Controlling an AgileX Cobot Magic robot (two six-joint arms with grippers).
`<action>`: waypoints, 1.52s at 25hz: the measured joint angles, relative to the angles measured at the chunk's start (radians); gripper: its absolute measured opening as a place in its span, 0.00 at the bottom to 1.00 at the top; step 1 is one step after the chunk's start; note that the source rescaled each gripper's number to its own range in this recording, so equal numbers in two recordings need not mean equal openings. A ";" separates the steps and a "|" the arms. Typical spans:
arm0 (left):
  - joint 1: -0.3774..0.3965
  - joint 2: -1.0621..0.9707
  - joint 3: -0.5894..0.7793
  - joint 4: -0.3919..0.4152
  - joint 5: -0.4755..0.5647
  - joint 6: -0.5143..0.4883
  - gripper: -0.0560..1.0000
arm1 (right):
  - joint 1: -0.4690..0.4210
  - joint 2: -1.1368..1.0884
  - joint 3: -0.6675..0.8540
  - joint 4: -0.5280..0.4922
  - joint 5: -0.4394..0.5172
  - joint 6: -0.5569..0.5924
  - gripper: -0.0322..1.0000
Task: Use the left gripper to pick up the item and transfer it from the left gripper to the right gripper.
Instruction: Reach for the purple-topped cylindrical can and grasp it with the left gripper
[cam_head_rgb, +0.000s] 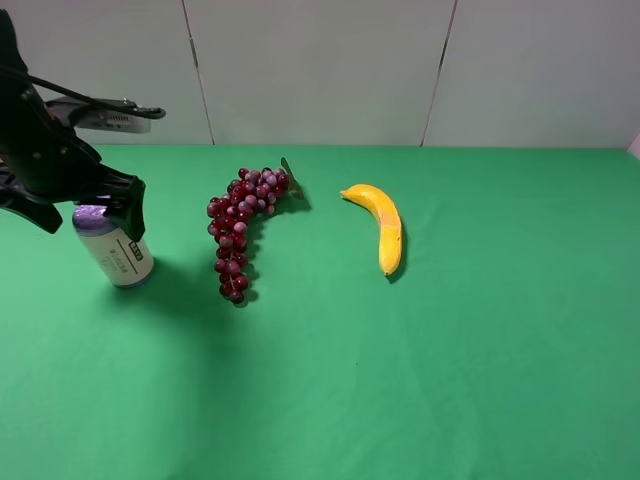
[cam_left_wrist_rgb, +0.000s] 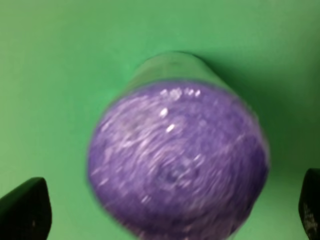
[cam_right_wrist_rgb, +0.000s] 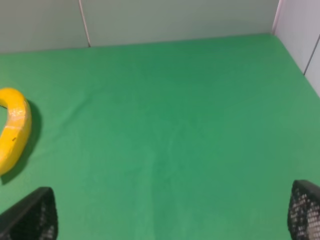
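Observation:
My left gripper first lowers to the whitish wrapper (cam_head_rgb: 117, 258), then closes on the wrapper, since the fingers only reach the purple top (cam_head_rgb: 90, 215).
The item (cam_head_rgb: 120, 255) stands upright at the table's left, with a purple top, a whitish wrapper and a blackish label. Its purple end fills the left wrist view (cam_left_wrist_rgb: 175, 160). My left gripper (cam_head_rgb: 85, 210) is open and sits over the item's top, with one finger (cam_head_rgb: 130, 205) on each side. The fingertips (cam_left_wrist_rgb: 25, 207) are apart from the item and do not touch it. My right gripper (cam_right_wrist_rgb: 167, 215) is open and empty above bare green cloth. It is out of the exterior high view.
A dark red grape bunch (cam_head_rgb: 240, 225) lies right of the item. A yellow banana (cam_head_rgb: 382, 225) lies further right and also shows in the right wrist view (cam_right_wrist_rgb: 12, 127). A green cloth (cam_head_rgb: 450, 350) covers the table, with a grey wall (cam_head_rgb: 320, 70) behind.

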 joint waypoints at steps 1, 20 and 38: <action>-0.002 0.009 0.000 0.000 -0.003 0.000 1.00 | 0.000 0.000 0.000 0.000 0.000 0.000 1.00; -0.003 0.081 0.000 0.017 -0.095 -0.008 1.00 | 0.000 0.000 0.000 0.000 0.000 0.000 1.00; -0.003 0.092 0.000 0.022 -0.126 -0.008 0.06 | 0.000 0.000 0.000 0.000 0.000 0.000 1.00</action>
